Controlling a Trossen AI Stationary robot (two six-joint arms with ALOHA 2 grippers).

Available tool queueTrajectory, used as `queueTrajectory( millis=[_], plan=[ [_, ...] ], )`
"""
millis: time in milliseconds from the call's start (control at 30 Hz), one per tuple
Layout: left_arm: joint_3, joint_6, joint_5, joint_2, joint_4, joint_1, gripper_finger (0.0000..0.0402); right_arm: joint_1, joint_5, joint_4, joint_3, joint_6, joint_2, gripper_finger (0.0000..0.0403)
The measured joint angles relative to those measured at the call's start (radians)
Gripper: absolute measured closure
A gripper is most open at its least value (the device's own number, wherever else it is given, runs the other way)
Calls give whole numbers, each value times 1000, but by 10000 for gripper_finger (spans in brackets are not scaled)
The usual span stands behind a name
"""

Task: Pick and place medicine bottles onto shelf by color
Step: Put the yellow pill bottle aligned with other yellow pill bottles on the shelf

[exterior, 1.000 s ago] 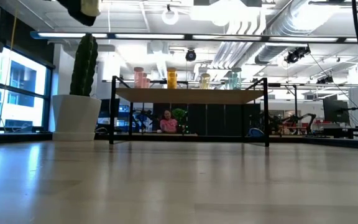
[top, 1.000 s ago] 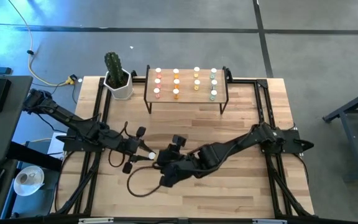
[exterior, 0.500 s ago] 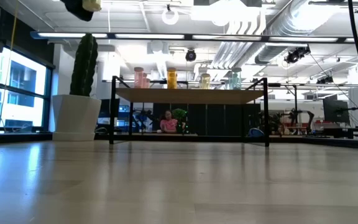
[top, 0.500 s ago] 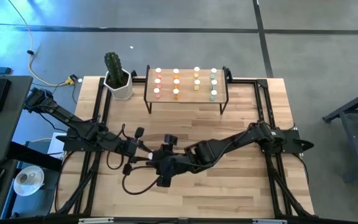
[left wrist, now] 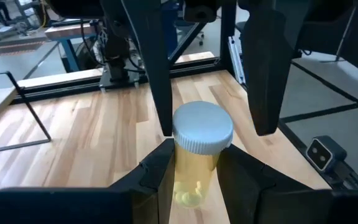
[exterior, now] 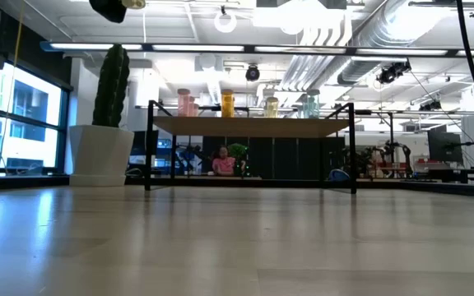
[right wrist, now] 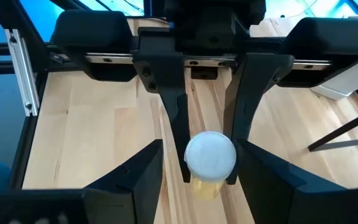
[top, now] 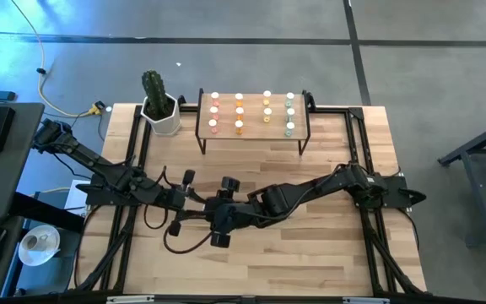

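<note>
The yellow bottle has to stand on the shelf on its base, so my right gripper will grab the white cap (right wrist: 210,155) and leave the base free.
A yellow medicine bottle (left wrist: 196,165) with a white cap (right wrist: 210,155) is held up over the table's near left by my left gripper (left wrist: 194,163), which is shut on it. My right gripper (right wrist: 199,149) is open. It has come in from the table's right, and its fingers (left wrist: 267,81) stand on either side of the cap; one is very close, and I cannot tell whether it touches. The shelf (top: 251,127) stands at the far edge on thin black legs, with pink, orange, yellow and green bottles (top: 239,110) in rows on top. My left gripper pinches the bottle's yellow body (left wrist: 194,177) just under the cap, between its two fingers. The fingers come about level from the table's left. The bottle stands roughly upright with its cap up, lifted well clear of the table.
A cactus in a white pot (top: 160,108) stands left of the shelf. Black frame rails (top: 133,160) run along the table's left and right sides. A dark cable (top: 184,241) loops from my right arm in the air above the wood. Bare wood (top: 310,245) lies at the near right.
My right gripper has moved toward the table's left, up to the left gripper, and its open fingers now flank the bottle's cap. My left gripper has stayed in place with the bottle.
</note>
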Motion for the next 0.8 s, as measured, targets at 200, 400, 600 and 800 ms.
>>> queueTrajectory(
  millis=[200, 400, 600, 800],
  plan=[
    [0, 0, -7, 0, 15, 0, 304, -4, -2, -2, 0, 0, 0, 218],
    [0, 0, -11, 0, 15, 0, 304, -7, -4, -5, 0, 0, 0, 252],
    [0, 0, -11, 0, 15, 0, 304, -7, -3, -6, 0, 0, 0, 292],
    [0, 0, -11, 0, 15, 0, 305, -6, -4, -6, 0, 0, 0, 301]
  ],
)
